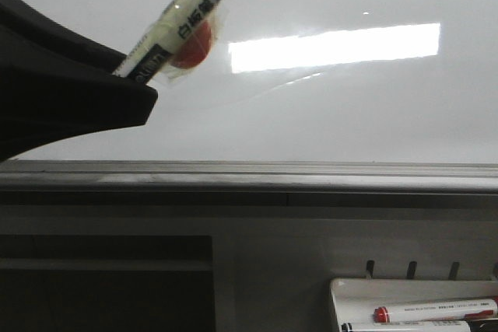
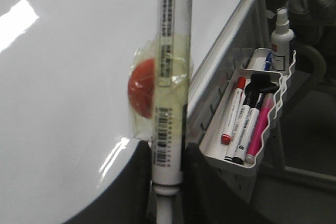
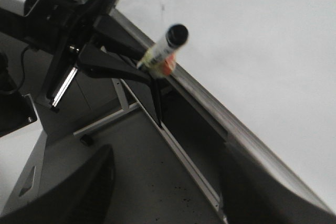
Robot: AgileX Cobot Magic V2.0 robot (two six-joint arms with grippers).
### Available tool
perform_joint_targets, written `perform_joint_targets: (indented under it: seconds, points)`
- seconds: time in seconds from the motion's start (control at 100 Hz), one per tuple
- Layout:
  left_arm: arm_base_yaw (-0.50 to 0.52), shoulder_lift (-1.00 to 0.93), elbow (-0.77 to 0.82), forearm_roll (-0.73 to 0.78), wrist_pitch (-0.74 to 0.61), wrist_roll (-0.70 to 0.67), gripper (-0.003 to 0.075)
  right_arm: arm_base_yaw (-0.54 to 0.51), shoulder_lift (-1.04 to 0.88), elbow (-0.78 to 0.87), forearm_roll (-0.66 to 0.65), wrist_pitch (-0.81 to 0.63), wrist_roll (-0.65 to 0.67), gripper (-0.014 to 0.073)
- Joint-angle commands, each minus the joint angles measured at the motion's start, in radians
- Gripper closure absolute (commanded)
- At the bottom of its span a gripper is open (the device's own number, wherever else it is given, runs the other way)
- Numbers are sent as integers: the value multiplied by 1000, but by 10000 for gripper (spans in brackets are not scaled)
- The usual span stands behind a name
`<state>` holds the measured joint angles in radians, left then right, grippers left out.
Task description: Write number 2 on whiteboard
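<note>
The marker's body is crowded by my left gripper's fingers and the taped red ball, so my right gripper should next grab the marker by its black end with the cap [image 3: 177, 35].
My left gripper [image 1: 136, 75] is shut on a white marker [image 1: 194, 17] with a red ball [image 1: 193, 46] taped to its barrel. It holds the marker slanted up in front of the glossy whiteboard [image 1: 350, 122]. The marker's upper end leaves the front view at the top. In the left wrist view the marker [image 2: 173, 77] stands between the dark jaws of the left gripper [image 2: 168, 182]. No number 2 shows on the board. My right gripper [image 3: 168, 192] is open and empty, low beside the board's rail, looking at the left gripper [image 3: 142, 69] and its marker [image 3: 165, 51].
The grey metal rail [image 1: 311, 178] runs under the board. A small white tray [image 1: 342, 289] hangs below it at the right with several markers; it also shows in the left wrist view [image 2: 210, 145], with a spray bottle [image 2: 282, 35] beyond. Floor and stand legs lie below.
</note>
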<state>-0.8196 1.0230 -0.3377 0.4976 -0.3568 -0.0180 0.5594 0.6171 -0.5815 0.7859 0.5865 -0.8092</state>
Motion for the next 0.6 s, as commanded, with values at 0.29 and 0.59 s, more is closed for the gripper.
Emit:
perform_joint_targets:
  seconds: [0.29,0.59]
  points:
    - [-100,-17,-26,-8,-49,-12,741,236,290,-158,38,-252,-155,174]
    - [-102,-17,-26,-6,-38,-12,741,287,399,-210,38,-272,-157,243]
